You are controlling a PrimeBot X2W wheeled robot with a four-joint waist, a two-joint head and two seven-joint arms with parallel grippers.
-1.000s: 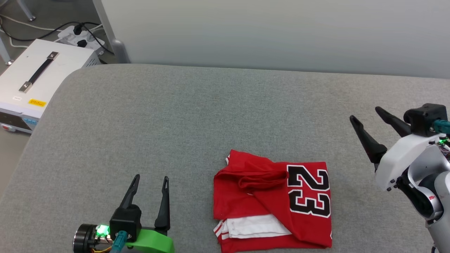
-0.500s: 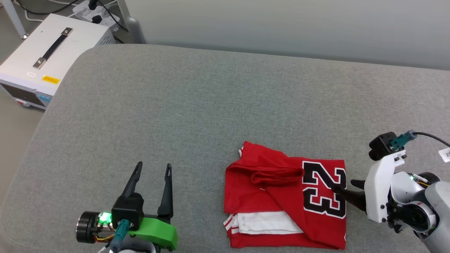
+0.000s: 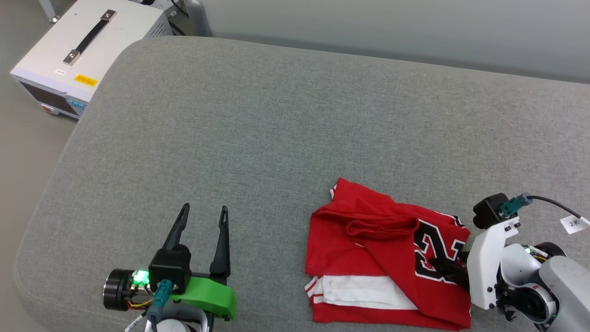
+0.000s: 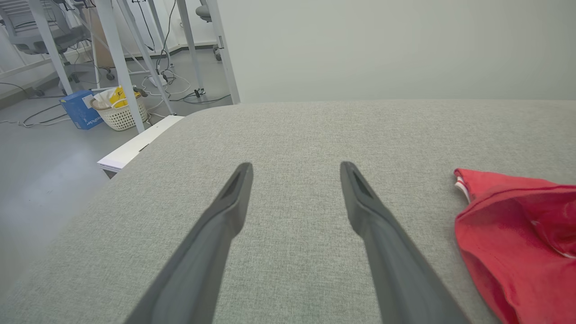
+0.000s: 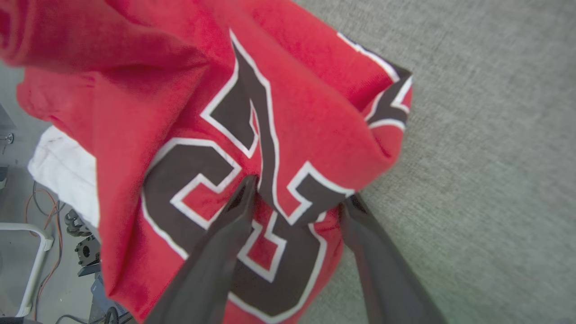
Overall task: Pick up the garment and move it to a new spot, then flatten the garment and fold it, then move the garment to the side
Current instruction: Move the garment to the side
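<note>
Next, my right gripper grabs the garment's bunched fold at the black number [image 3: 451,255] [image 5: 303,200], to move the red garment to the side.
The garment [image 3: 368,258] lies folded on the grey padded surface [image 3: 276,138] at the front right, red with a white sleeve layer along its near edge and a black 23 on its right half. My right gripper [image 3: 445,269] is low at the garment's right edge. In the right wrist view [image 5: 300,191] its jaws stand apart, one finger on the number, the other at the bunched red edge [image 5: 270,90]. My left gripper [image 3: 205,207] rests open at the front left, well apart from the garment [image 4: 517,225], with only grey fabric between its fingers [image 4: 295,165].
A white case with a black handle [image 3: 87,41] sits on the floor beyond the surface's far-left corner. A pale wall runs behind. The left wrist view shows a white basket [image 4: 118,112], a blue box [image 4: 78,108] and metal table legs on the floor.
The head camera has shifted, so the whole scene sits differently. My right gripper dropped from above the surface to the garment's right edge, which is now puckered. The left gripper stayed put.
</note>
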